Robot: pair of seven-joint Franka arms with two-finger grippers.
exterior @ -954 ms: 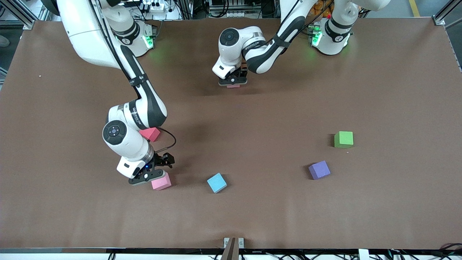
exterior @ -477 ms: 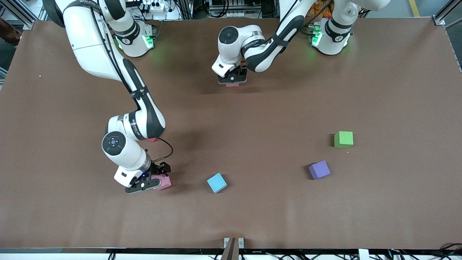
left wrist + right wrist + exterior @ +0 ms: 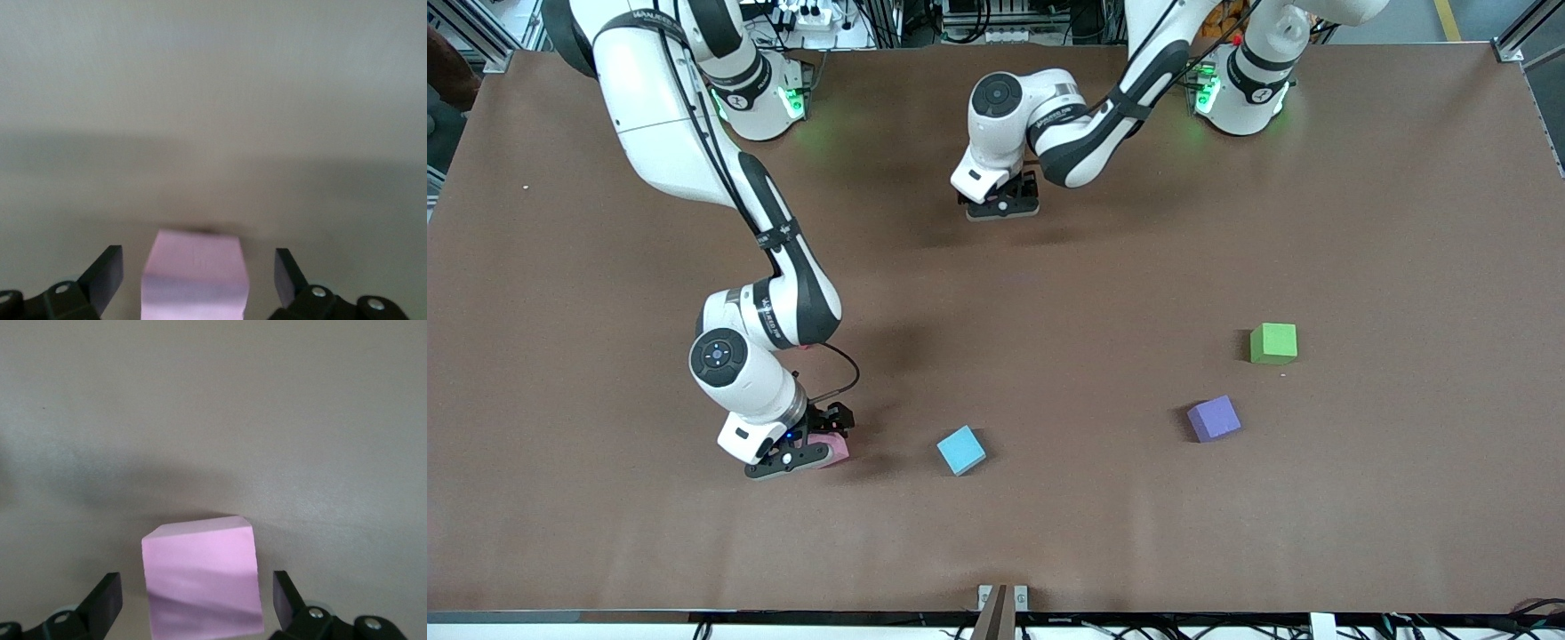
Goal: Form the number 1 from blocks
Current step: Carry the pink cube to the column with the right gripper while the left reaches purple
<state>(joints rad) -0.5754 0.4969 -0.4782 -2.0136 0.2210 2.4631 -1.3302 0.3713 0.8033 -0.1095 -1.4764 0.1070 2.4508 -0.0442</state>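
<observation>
My right gripper's fingers reach down around the light pink block (image 3: 838, 448) (image 3: 201, 583) on the tabletop, so it is time to close on it.
A light pink block (image 3: 835, 450) lies near the right arm's end of the table, and my right gripper (image 3: 805, 444) is low around it. In the right wrist view this pink block (image 3: 200, 580) sits between the open fingers (image 3: 105, 599), with a gap on each side. My left gripper (image 3: 1002, 203) is down at the table near the robots' bases and hides its block from the front. The left wrist view shows a second light pink block (image 3: 194, 270) between that gripper's open fingers (image 3: 107, 272). One purple block (image 3: 1214, 418) lies toward the left arm's end. The orange block and the other purple block are out of view.
A light blue cube (image 3: 960, 450) sits beside the right gripper's pink block, toward the table's middle. A green cube (image 3: 1272, 343) lies a little farther from the front camera than the purple block. The right arm's forearm hides the red cube almost entirely.
My right gripper has sunk lower over its pink block, while my left gripper has let go of its own. The left gripper now covers its block in the front view, and the right gripper has shifted over its block, straddling it.
</observation>
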